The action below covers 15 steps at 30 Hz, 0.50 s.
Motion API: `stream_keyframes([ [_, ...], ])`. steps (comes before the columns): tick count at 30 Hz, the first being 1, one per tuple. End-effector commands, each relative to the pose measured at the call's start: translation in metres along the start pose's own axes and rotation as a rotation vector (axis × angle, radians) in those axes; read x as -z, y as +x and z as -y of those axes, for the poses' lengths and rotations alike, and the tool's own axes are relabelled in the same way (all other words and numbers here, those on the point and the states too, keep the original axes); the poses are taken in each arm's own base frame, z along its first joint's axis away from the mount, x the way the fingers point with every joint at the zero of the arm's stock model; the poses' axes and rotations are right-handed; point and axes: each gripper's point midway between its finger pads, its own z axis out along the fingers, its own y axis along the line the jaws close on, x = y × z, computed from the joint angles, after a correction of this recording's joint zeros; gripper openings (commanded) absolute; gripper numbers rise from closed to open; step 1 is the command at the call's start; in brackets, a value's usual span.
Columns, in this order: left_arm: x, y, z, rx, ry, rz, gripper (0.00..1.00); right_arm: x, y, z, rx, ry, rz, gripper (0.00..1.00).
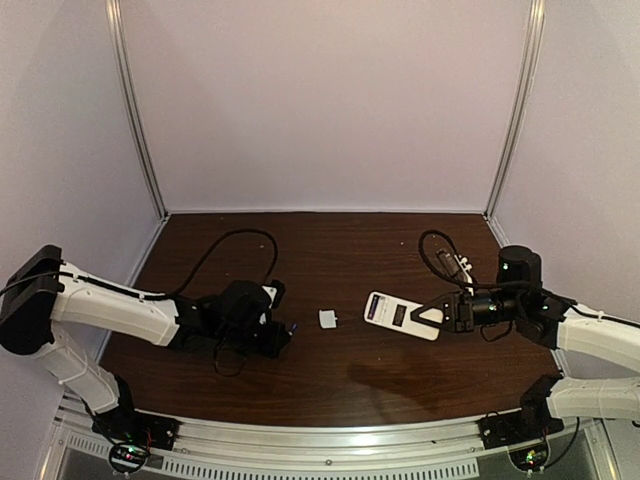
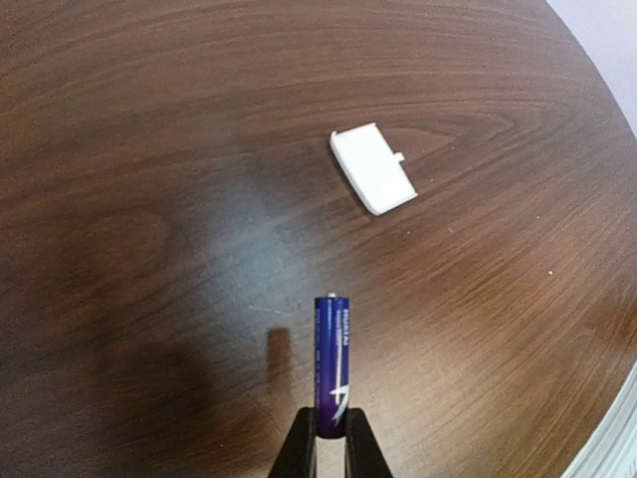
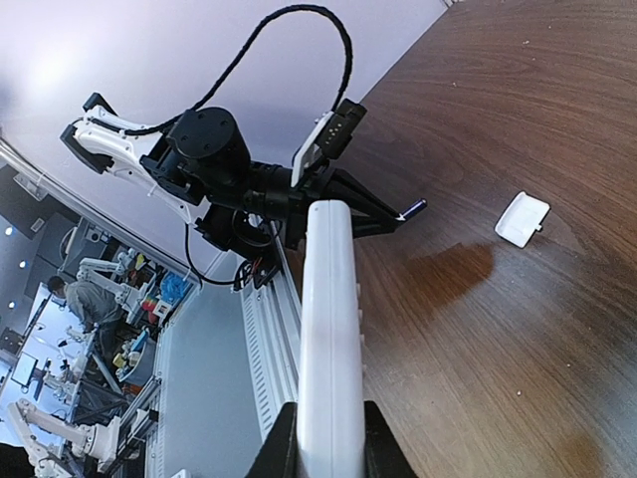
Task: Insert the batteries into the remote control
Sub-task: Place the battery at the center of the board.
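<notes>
My left gripper holds the battery above the table and should keep holding it until it has moved about 5 cm down and about 5 cm to the right, then let go. The battery would drop short of the white cover piece if I opened now.
My left gripper is shut on one purple-blue battery. The battery sticks out forward past the fingertips, above the table, in the left wrist view, where the gripper sits at the bottom edge. My right gripper is shut on the white remote control at its right end and holds it back-up, with the dark recess showing. In the right wrist view the remote is seen edge-on between the fingers of that gripper. The left gripper and the battery tip lie beyond it. A second battery is not in view.
The thin white cover piece lies on the brown table between the two grippers, and also shows in the left wrist view and the right wrist view. Pale walls enclose the table on three sides. A metal rail runs along the near edge.
</notes>
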Motion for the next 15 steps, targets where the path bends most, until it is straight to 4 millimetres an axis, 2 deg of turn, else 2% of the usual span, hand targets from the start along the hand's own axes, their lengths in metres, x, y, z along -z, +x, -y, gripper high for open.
stream_keyframes([
  [1,-0.014,-0.007,0.004,0.124,-0.016,0.007,0.0,0.002,-0.01,-0.018,0.097,-0.023,0.028,0.0],
  [5,-0.025,-0.01,0.009,0.172,-0.02,-0.011,0.0,0.001,-0.008,-0.016,0.103,0.003,0.016,0.0],
  [15,-0.05,-0.001,0.001,0.206,-0.126,-0.082,0.0,0.002,-0.009,-0.015,0.107,0.022,0.017,0.0],
])
